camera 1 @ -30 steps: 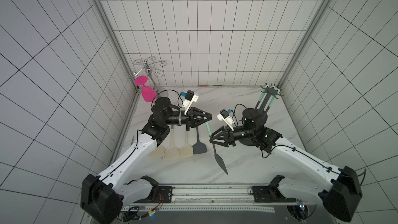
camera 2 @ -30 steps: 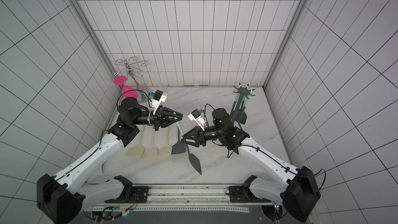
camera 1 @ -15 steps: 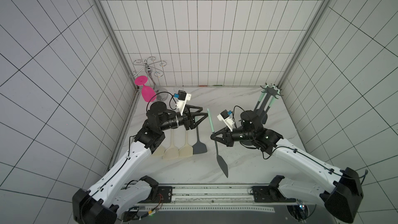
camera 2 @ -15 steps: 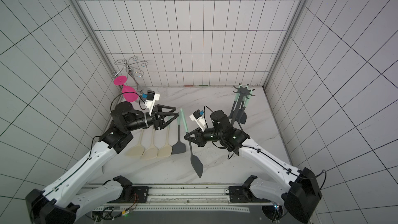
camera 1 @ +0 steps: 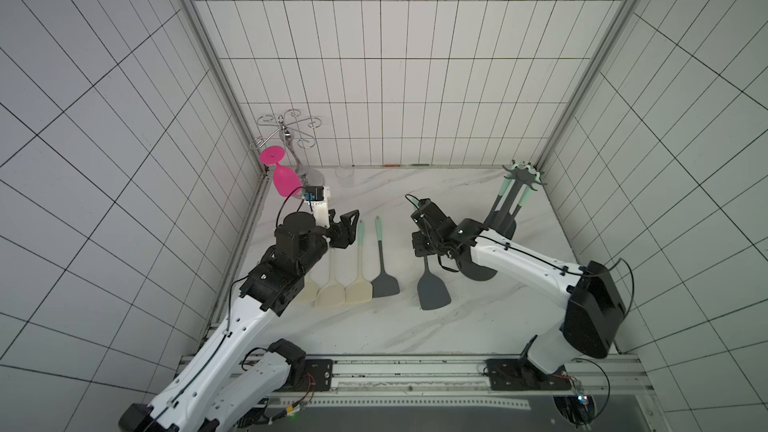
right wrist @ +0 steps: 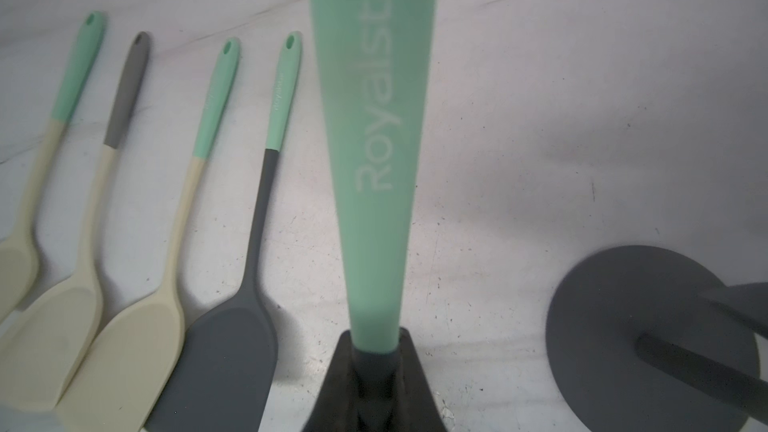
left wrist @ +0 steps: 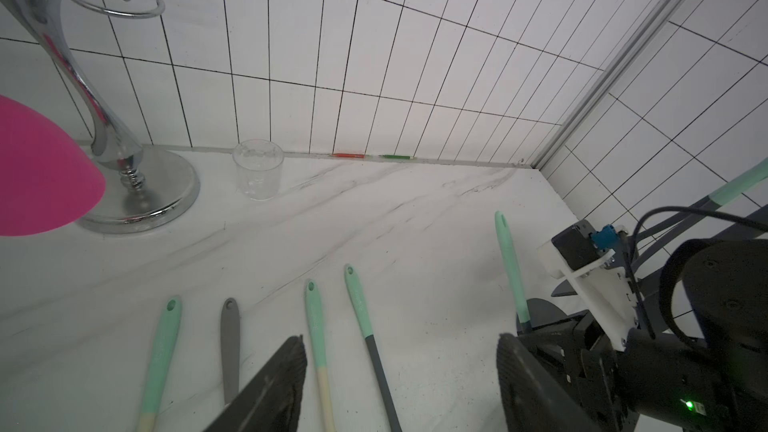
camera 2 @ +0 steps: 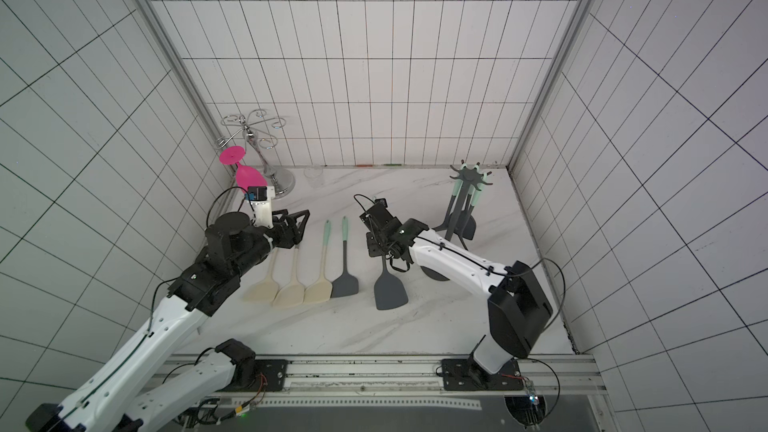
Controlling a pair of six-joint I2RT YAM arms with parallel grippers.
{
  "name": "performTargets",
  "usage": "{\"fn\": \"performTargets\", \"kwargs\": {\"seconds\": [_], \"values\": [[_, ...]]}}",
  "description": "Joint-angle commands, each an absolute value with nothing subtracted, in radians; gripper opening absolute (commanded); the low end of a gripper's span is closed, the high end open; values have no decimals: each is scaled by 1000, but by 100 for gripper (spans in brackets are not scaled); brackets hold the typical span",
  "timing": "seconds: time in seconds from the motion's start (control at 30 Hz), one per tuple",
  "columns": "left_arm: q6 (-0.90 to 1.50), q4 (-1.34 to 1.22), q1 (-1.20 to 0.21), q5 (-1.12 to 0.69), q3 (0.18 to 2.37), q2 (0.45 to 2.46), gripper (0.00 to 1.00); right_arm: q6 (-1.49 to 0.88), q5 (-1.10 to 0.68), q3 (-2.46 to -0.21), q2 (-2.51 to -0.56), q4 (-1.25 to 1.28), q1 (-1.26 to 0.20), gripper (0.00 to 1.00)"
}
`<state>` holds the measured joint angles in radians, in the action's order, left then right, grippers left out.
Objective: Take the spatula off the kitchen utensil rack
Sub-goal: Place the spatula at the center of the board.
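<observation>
The mint handle is still well above the lying spatulas, so my right gripper should keep hold of the spatula and first move about 11 cm down and about 8 cm outward, letting go only once it lies flat on the marble tabletop.
My right gripper (camera 1: 423, 243) (camera 2: 380, 245) is shut on the handle of a dark grey spatula (camera 1: 433, 290) (camera 2: 390, 292), whose blade points toward the table's front. In the right wrist view its mint handle (right wrist: 370, 139) runs out from the shut gripper (right wrist: 374, 353). The kitchen utensil rack (camera 1: 521, 173) (camera 2: 469, 174) stands at the back right with other utensils hanging; its round base (right wrist: 648, 334) lies beside the held spatula. My left gripper (camera 1: 349, 227) (camera 2: 297, 226) (left wrist: 401, 340) stands open and holds nothing, left of the held spatula.
Several spatulas (camera 1: 358, 284) (right wrist: 224, 351) lie in a row on the marble table between the arms. A chrome glass holder (camera 1: 291, 139) with a pink glass (camera 1: 284, 178) stands back left, with a clear cup (camera 1: 345, 176) (left wrist: 258, 168) beside it. Tiled walls close three sides.
The left gripper let go of the spatula's mint handle, opened and drew back to the left. The right gripper shut on the spatula and turned its blade flat.
</observation>
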<state>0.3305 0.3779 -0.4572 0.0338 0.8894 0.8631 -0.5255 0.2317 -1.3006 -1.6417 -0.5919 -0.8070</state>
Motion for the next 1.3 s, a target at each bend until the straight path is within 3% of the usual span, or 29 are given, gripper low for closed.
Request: {"fn": "performTargets", "kwargs": {"seconds": [0.0, 0.4, 0.77, 1.03, 1.27], "values": [[313, 412, -455, 77, 876, 844, 70, -567, 337, -1407, -1729, -706, -814, 0], [319, 405, -454, 54, 864, 849, 71, -636, 186, -1658, -2044, -727, -751, 0], [329, 393, -449, 44, 855, 864, 71, -662, 145, -1767, -2176, -728, -728, 1], [337, 381, -449, 45, 837, 868, 71, -650, 161, -1756, -2167, -727, -716, 35], [338, 379, -449, 46, 834, 881, 71, -611, 168, -1758, -2095, -728, -714, 43]]}}
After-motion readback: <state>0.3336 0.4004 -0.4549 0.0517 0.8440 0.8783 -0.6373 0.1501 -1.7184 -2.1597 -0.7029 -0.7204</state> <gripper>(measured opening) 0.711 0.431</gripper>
